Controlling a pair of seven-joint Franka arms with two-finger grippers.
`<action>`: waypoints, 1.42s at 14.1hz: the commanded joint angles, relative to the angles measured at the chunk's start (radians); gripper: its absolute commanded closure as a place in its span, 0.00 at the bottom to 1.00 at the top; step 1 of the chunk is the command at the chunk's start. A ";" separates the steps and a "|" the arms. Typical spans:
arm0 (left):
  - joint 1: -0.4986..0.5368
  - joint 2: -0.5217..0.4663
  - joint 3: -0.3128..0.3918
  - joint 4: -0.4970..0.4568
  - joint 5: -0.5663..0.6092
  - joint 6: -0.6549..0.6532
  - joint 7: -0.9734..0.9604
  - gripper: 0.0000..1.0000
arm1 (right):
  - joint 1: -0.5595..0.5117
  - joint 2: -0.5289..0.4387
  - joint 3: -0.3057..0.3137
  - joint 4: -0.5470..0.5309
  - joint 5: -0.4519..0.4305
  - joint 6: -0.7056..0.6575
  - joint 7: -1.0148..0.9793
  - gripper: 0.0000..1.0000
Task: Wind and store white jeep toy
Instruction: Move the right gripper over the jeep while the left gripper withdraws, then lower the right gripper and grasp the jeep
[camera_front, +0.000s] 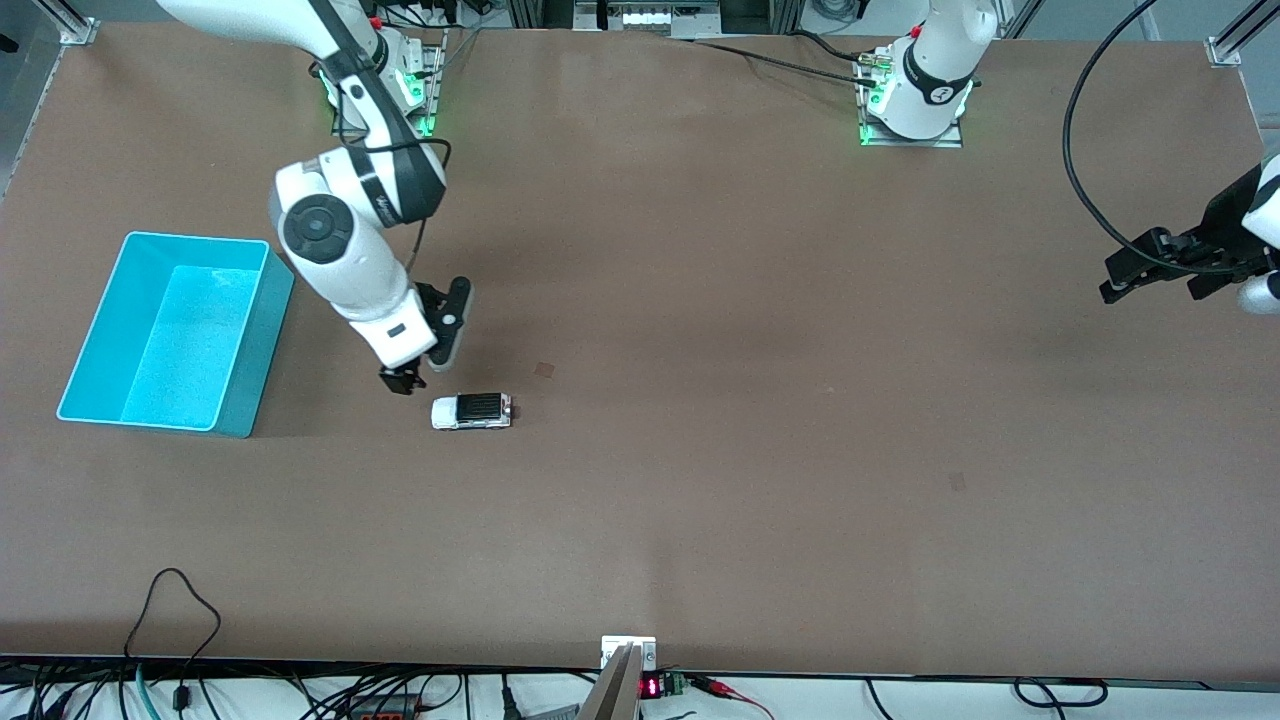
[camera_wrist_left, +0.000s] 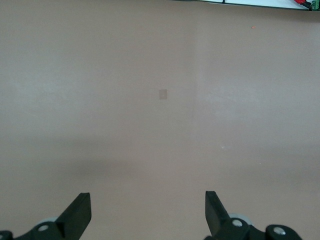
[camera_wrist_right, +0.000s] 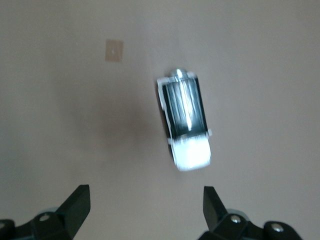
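My right gripper grabs the white jeep toy by its sides along the dark roof (camera_front: 485, 426) (camera_wrist_right: 167, 113) next, to store it in the cyan bin.
The white jeep toy (camera_front: 471, 411) stands on its wheels on the brown table, a small white car with a dark ribbed roof. It lies a short way from the cyan bin (camera_front: 258, 350), toward the left arm's end. My right gripper (camera_front: 403, 381) hangs just above the table beside the jeep, between it and the bin, open and holding nothing. In the right wrist view the jeep toy (camera_wrist_right: 185, 125) lies ahead of the open right gripper (camera_wrist_right: 145, 191), outside its fingers. My left gripper (camera_front: 1155, 278) waits open over the table's end, and the left gripper (camera_wrist_left: 147, 195) frames only bare table.
The cyan bin holds nothing. A small tape patch (camera_front: 545, 369) marks the table near the jeep, and another patch (camera_front: 957, 481) lies toward the left arm's end. Cables (camera_front: 170, 610) and a small device (camera_front: 628, 660) sit along the table edge nearest the front camera.
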 joint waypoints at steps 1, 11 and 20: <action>0.002 0.007 -0.011 0.021 0.000 -0.032 0.006 0.00 | 0.008 0.060 -0.006 0.021 -0.009 0.059 -0.094 0.00; -0.003 0.010 -0.014 0.012 -0.009 -0.033 0.014 0.00 | 0.008 0.195 -0.006 0.154 -0.005 0.086 -0.202 0.00; 0.057 -0.002 -0.071 -0.008 -0.009 -0.036 0.011 0.00 | 0.027 0.289 -0.009 0.176 -0.003 0.191 -0.183 0.00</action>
